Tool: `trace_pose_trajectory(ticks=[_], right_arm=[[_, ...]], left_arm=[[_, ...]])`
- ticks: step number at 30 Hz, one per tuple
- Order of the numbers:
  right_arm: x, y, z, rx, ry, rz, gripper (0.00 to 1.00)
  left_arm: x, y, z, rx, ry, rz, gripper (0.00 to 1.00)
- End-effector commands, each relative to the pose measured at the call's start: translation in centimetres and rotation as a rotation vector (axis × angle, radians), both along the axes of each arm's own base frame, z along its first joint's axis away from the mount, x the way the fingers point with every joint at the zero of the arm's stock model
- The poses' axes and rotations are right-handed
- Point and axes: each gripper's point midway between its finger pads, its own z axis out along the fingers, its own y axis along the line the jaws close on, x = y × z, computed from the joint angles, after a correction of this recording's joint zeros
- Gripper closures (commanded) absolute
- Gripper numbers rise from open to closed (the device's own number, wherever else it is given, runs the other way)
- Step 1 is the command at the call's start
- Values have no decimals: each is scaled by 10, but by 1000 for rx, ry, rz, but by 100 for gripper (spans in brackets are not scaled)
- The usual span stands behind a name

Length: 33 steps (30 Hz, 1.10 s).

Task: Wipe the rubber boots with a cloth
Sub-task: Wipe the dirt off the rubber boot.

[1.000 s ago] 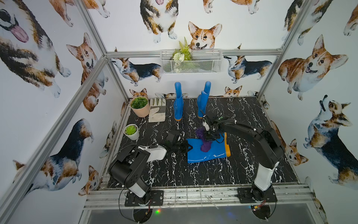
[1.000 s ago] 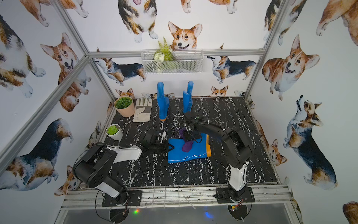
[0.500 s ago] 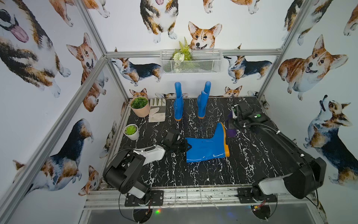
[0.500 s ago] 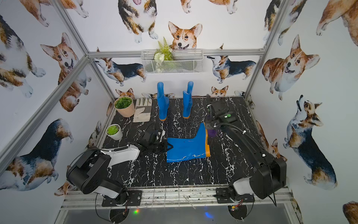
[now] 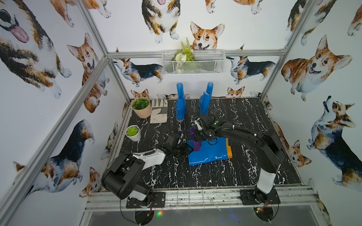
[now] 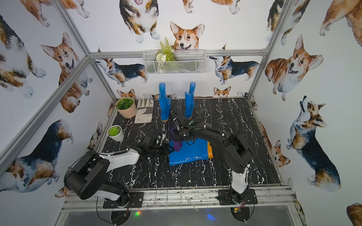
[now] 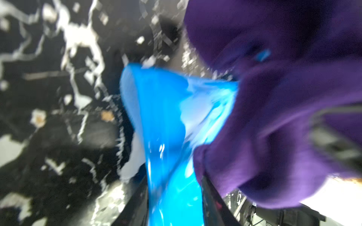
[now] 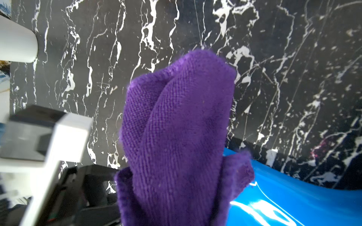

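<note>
I will next pick up the lying rubber boot by the rim at its opening with my left gripper, so its body and foot stay free to wipe.
One blue rubber boot (image 5: 209, 154) (image 6: 190, 154) lies on its side mid-table, orange sole to the right. Two more rubber boots (image 5: 180, 106) (image 5: 204, 101) stand upright at the back. The purple cloth (image 5: 195, 140) (image 8: 176, 137) hangs from my right gripper (image 5: 198, 135), which is shut on it; its lower end touches the lying boot's shaft near the opening. In the right wrist view the cloth hides the jaws. My left gripper (image 5: 185, 151) (image 7: 174, 187) is at the shaft's opening, jaws apart, with the boot's blue rim (image 7: 160, 109) between them. The left wrist view is blurred.
At the back left lie a pale work glove (image 5: 159, 113) and a potted plant (image 5: 141, 104). A small white pot (image 5: 133, 133) stands by the left edge. A wire basket (image 5: 193, 62) hangs on the back wall. The table is black marble (image 5: 244, 176).
My right arm swung away to the back right with the cloth, then came back over the lying boot's shaft. My left gripper's jaws have parted at the boot's rim.
</note>
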Motion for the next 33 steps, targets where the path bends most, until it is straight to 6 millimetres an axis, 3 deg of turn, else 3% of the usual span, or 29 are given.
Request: trace_pose_trajectory(ticks=[1, 4, 6, 7, 10, 13, 15, 17, 20, 24, 27, 30, 33], right_arm=[[3, -1, -2, -24, 0, -17, 100], [1, 7, -10, -31, 14, 13, 100], [-3, 15, -13, -34, 17, 49, 100], [-6, 22, -17, -40, 22, 78, 100], [-11, 34, -27, -75, 22, 142, 100], [-11, 32, -40, -141, 25, 198, 100], [-2, 8, -48, -301, -4, 226, 100], [10, -33, -50, -479, -9, 209, 100], [19, -98, -51, -602, -7, 144, 100], [30, -194, -33, -744, -35, 12, 100], [44, -250, 4, -831, -95, -138, 100], [52, -267, 44, -784, -168, -262, 100], [50, -243, 71, -673, -237, -280, 100]], left_arm=[[0, -3, -9, -36, 29, 28, 56], [1, -10, -15, -80, 45, 27, 58], [3, -15, -15, -120, 48, 27, 66], [4, -17, -15, -137, 49, 26, 71], [4, -21, -14, -170, 51, 24, 99], [1, -20, -15, -166, 48, 12, 100], [2, -19, -1, -161, 13, 0, 100], [2, -14, 6, -124, -11, -6, 100], [3, -10, 20, -86, -47, -13, 100], [6, -8, 39, -68, -89, -27, 100], [7, -10, 49, -81, -105, -30, 100], [7, -11, 53, -84, -112, -35, 100], [6, -10, 53, -79, -117, -37, 100]])
